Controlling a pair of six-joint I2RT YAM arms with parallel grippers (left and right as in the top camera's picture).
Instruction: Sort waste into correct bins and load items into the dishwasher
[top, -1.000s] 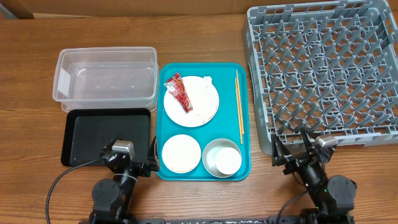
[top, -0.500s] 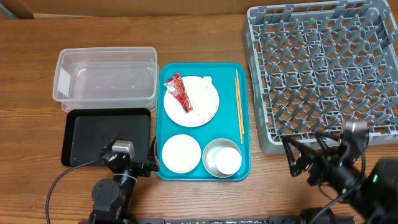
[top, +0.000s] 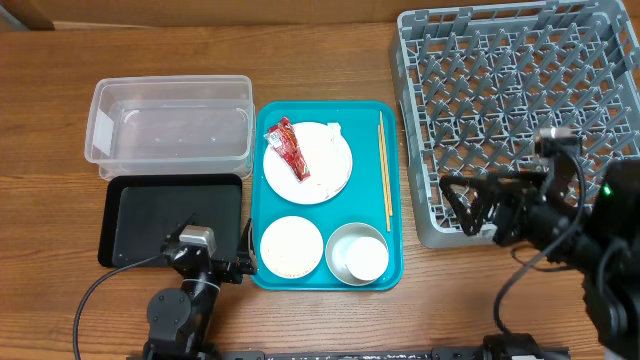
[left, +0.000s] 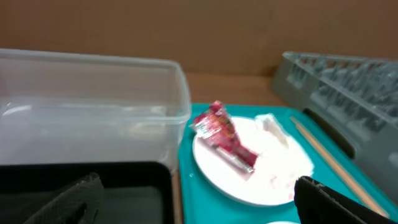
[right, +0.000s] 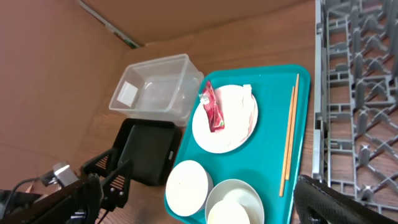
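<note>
My left gripper will grab the white cup by its rim (top: 354, 260) next, so that my right gripper can load it.
The teal serving tray (top: 262, 190) carries a large plate (top: 320, 172) with a red sauce packet (top: 288, 148) and a crumpled white napkin (top: 331, 130) on it. It also carries wooden chopsticks (top: 383, 170), a bowl (top: 291, 247) and a second bowl (top: 342, 243) holding a white cup (top: 364, 258). The clear tub (top: 170, 130) and black tray (top: 170, 218) lie left of it, and the grey rack (top: 520, 110) lies to the right. My left gripper (top: 235, 266) rests open and empty by the black tray. My right gripper (top: 468, 205) is open and empty, raised at the rack's front left corner. Rice grains are too small to tell.
The left wrist view shows the packet (left: 224, 134) on the plate (left: 273, 168), beside the tub (left: 93, 106). The right wrist view looks down on the plate (right: 233, 121), chopsticks (right: 289, 143), both bowls (right: 186, 186) and the rack (right: 360, 93). Brown cardboard lines the back.
My right arm has risen from the table's front edge and moved back and left to the rack's front left corner. The left arm has not moved.
</note>
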